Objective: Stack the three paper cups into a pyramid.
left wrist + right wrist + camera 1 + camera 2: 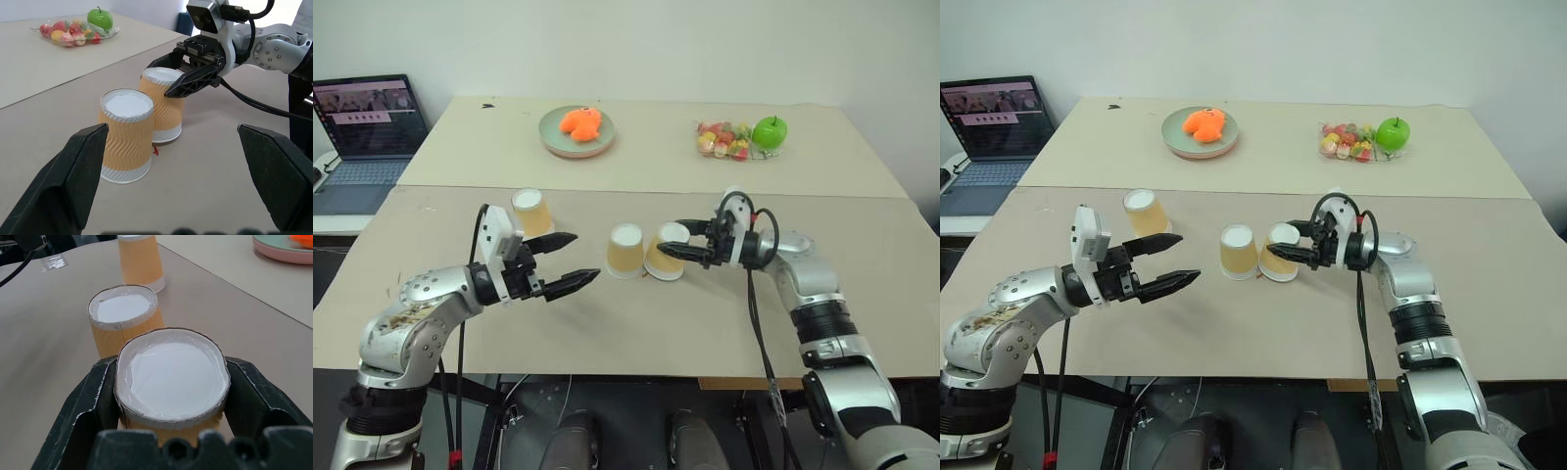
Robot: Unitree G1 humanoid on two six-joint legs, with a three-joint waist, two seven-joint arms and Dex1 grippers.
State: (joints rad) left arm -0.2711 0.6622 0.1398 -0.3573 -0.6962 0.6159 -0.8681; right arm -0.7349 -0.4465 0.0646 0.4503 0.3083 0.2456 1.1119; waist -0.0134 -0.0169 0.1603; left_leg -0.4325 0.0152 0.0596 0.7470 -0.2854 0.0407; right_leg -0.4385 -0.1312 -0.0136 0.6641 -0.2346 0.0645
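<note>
The held cup's lower edge (663, 273) is on the tabletop beside the middle cup, so it is time to open my right gripper.
Three tan paper cups stand upside down on the table. The left cup (531, 212) stands alone, just behind my left gripper (585, 256), which is open and holds nothing. The middle cup (626, 251) stands free, and the right cup (667, 253) stands close beside it. My right gripper (668, 237) is shut on the right cup near its upturned white base, one finger on each side (172, 377). In the left wrist view the middle cup (126, 134) and the gripped cup (164, 110) touch side by side.
A green plate (551, 140) with an orange toy sits at the back. A clear tray of small toy fruits (724, 140) with a green apple (769, 130) lies back right. A laptop (367, 122) stands off the table's left edge.
</note>
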